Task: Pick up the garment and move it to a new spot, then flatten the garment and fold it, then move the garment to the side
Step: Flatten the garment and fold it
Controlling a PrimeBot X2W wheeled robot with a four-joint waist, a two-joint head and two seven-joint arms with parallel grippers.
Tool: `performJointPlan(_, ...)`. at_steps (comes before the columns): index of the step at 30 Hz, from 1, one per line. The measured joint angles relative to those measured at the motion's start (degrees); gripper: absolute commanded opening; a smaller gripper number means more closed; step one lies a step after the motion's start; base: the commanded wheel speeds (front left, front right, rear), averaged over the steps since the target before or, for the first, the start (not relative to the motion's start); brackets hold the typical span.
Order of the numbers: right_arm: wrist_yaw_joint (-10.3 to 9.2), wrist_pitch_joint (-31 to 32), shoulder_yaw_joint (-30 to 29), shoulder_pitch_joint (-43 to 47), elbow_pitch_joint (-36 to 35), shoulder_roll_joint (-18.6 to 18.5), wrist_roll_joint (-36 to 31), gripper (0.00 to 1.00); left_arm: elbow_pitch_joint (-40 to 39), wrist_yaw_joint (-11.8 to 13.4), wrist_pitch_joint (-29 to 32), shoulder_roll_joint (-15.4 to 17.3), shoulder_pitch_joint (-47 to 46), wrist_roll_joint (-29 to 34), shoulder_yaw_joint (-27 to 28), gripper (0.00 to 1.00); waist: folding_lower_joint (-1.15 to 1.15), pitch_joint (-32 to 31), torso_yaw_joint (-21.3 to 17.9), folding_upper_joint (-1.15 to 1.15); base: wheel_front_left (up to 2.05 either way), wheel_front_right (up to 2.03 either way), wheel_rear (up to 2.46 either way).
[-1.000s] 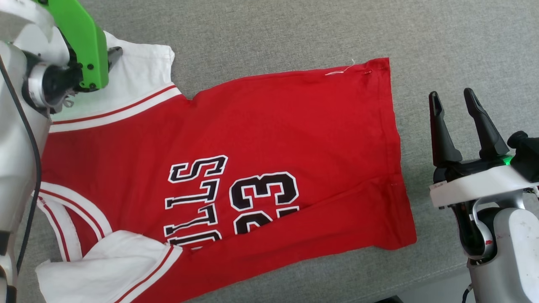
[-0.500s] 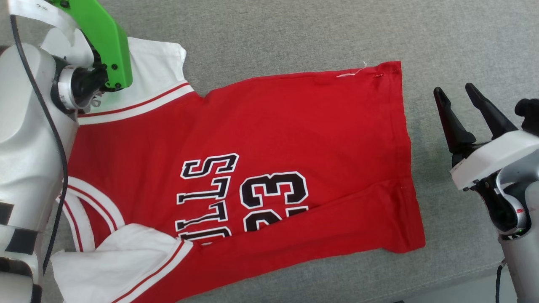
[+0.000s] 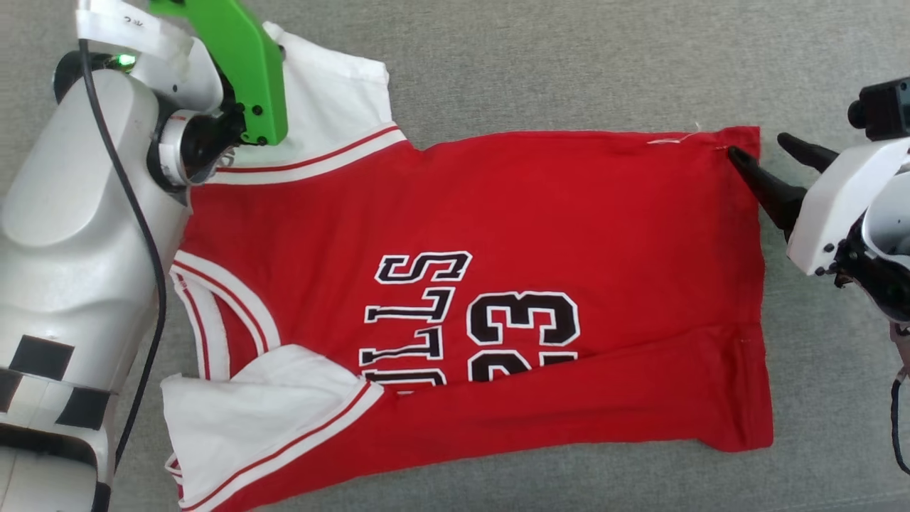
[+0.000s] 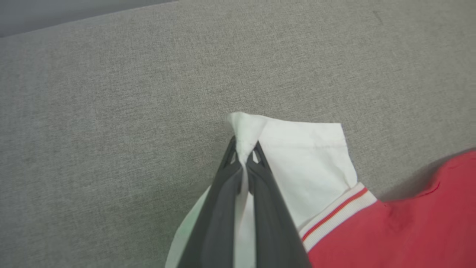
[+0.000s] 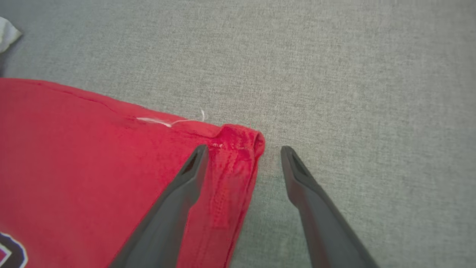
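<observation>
The garment's far hem corner (image 3: 743,141) curls up, and the near side of the garment is folded over its front (image 3: 563,213). I should grab that corner next with my right gripper.
The red garment (image 3: 569,213) lies spread on the grey surface, its black-and-white print facing up and its hem toward the right. In the left wrist view my left gripper (image 4: 244,156) is shut on the far white sleeve (image 4: 308,156), pinching its corner. In the head view a green bracket (image 3: 242,64) on the left arm covers those fingers. My right gripper (image 3: 757,146) is open at the hem's far corner. In the right wrist view one finger (image 5: 186,178) rests over the red cloth (image 5: 93,167), the other over bare surface, with the hem corner (image 5: 241,141) between them.
Grey woven fabric (image 3: 569,57) stretches all around the garment. The near white sleeve (image 3: 249,405) lies folded over the shirt's lower left. A loose white thread (image 5: 167,121) sits on the far seam near the hem. My left arm's pale casing (image 3: 78,249) covers the left side.
The head camera has turned, sliding the whole picture to the right. My right gripper has moved from beside the hem's middle to its far corner. The left gripper has closed on the sleeve.
</observation>
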Motion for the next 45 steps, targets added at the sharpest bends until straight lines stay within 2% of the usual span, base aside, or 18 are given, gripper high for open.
performJointPlan(11,-0.01,8.96,5.36,-4.98,6.08,-2.50,1.69,1.00,-1.32,-0.57,-2.49,-1.07,-0.08,0.00,-0.58,0.00,0.00,1.93,3.60,0.00,0.00,0.00,0.00)
performJointPlan(14,-0.01,11.67,5.98,-5.95,6.81,-2.59,2.75,0.00,-1.34,-0.91,-2.70,-1.05,-0.07,0.00,-0.66,0.00,0.00,1.89,3.73,0.00,0.00,0.00,0.00)
performJointPlan(18,-0.01,12.26,6.33,-6.36,7.31,-2.68,4.03,0.00,-1.30,-1.24,-3.43,-1.03,0.04,-0.01,-0.77,0.00,0.00,1.35,3.82,0.00,0.00,0.00,0.00)
performJointPlan(24,0.02,5.25,4.52,-5.60,6.83,-2.25,3.86,0.00,-1.75,-1.20,-7.32,-0.52,2.07,-0.02,-0.15,0.00,0.00,-0.78,4.02,0.00,0.00,0.00,0.00)
performJointPlan(25,0.02,3.25,2.65,-3.35,6.48,-2.31,3.63,0.00,-2.05,-0.88,-10.01,-0.52,5.06,-0.96,1.00,0.00,0.00,-2.44,4.21,0.00,0.00,0.00,0.00)
performJointPlan(30,0.02,1.65,0.58,1.80,5.12,-1.89,2.25,0.00,-3.38,-0.47,-13.67,-0.30,11.41,-3.80,3.46,0.00,0.00,-5.58,4.46,0.00,0.00,0.00,0.00)
performJointPlan(38,0.02,-2.02,-0.94,11.46,3.16,1.44,-0.12,0.00,-9.43,0.32,-19.02,1.46,24.74,-7.80,6.97,0.00,-0.01,-11.19,4.70,0.00,0.00,0.00,0.00)
performJointPlan(45,0.02,-2.99,-2.75,19.62,3.70,3.98,-0.19,0.00,-16.03,2.88,-22.17,3.09,38.78,-9.66,8.44,0.00,-0.01,-15.81,4.88,0.00,0.00,0.00,0.00)
